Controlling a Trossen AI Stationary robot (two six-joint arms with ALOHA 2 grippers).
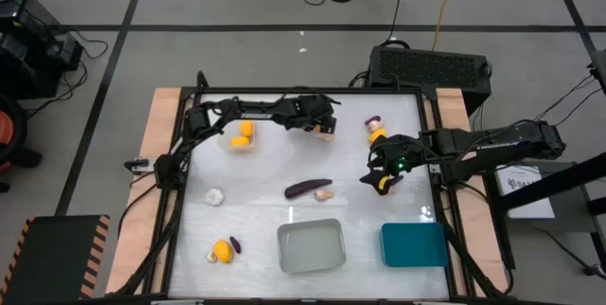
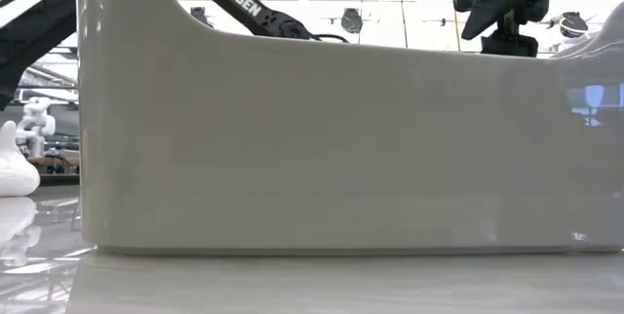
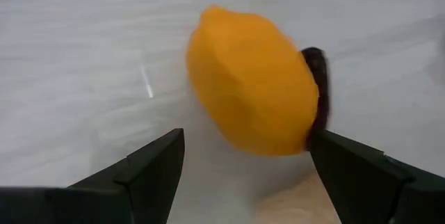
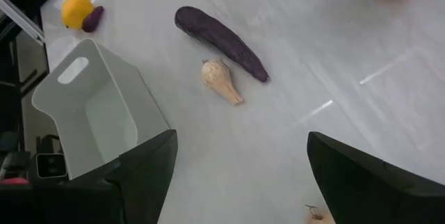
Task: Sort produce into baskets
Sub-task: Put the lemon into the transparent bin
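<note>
My left gripper's fingers stop short of the orange piece's middle (image 3: 252, 81), so closing now would miss it. The left gripper should move about 4 cm toward the orange piece's middle before it closes on the orange piece.
In the left wrist view an orange-yellow piece (image 3: 252, 83) lies on the table with a dark purple piece (image 3: 318, 85) right behind it. My left gripper (image 3: 243, 161) is open just short of the orange piece, one finger on each side. It hovers over the far middle of the table (image 1: 325, 131). My right gripper (image 1: 383, 174) hangs open over the right side with nothing between its fingers (image 4: 240, 161). An eggplant (image 1: 307, 188) and a cream bulb (image 1: 325, 193) lie mid-table. The grey bin (image 1: 310, 245) and the teal bin (image 1: 414, 244) stand at the near edge.
Orange pieces (image 1: 243, 134) sit at the far left, a bulb (image 1: 215, 196) at the left, and an orange and a purple piece (image 1: 225, 248) at the near left. More produce (image 1: 376, 129) lies far right. A black vented box (image 1: 428, 63) stands behind the table. The grey bin's wall (image 2: 292, 138) fills the low view.
</note>
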